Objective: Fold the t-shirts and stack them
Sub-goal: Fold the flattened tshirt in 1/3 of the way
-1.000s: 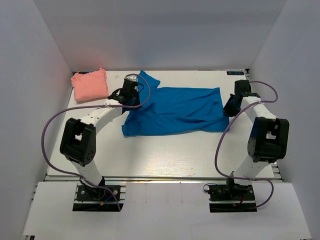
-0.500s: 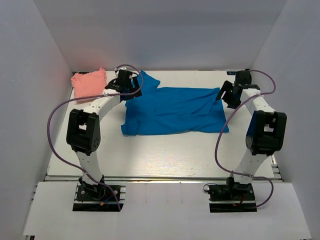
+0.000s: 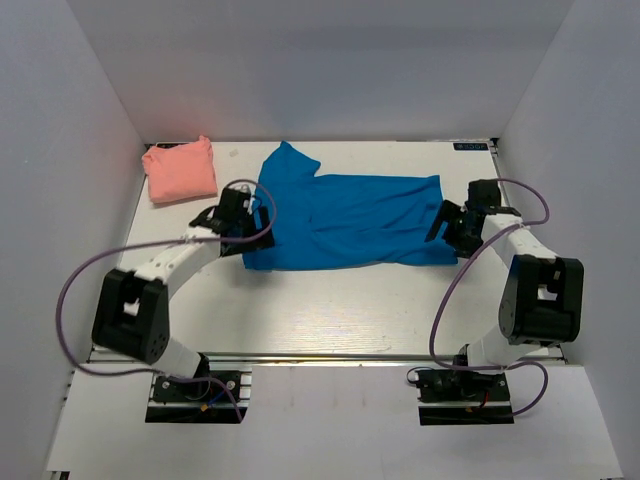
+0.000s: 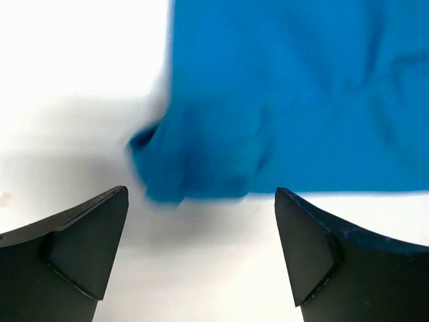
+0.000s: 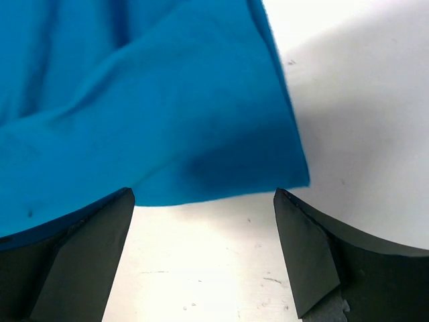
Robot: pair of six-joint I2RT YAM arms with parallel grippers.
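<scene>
My left gripper is going to grab the bunched near corner of the blue t-shirt next, opposite the right gripper's hem corner, to spread the t-shirt for folding.
A bright blue t-shirt lies spread flat across the middle of the white table, a sleeve pointing to the far left. The pink t-shirt sits as a small folded bundle at the far left corner. My left gripper hovers at the blue shirt's left edge, open and empty; its wrist view shows the blue t-shirt's bunched corner just beyond the left gripper. My right gripper is at the shirt's right edge, open and empty, with the blue t-shirt's hem corner ahead of the right gripper.
White walls enclose the table on three sides. Bare white tabletop stretches between the shirt and the arm bases. Purple cables loop off both arms.
Both grippers opened and let go of the blue shirt, which now lies flat. Both arms swung out to the far side, then drew back toward the shirt's near corners.
</scene>
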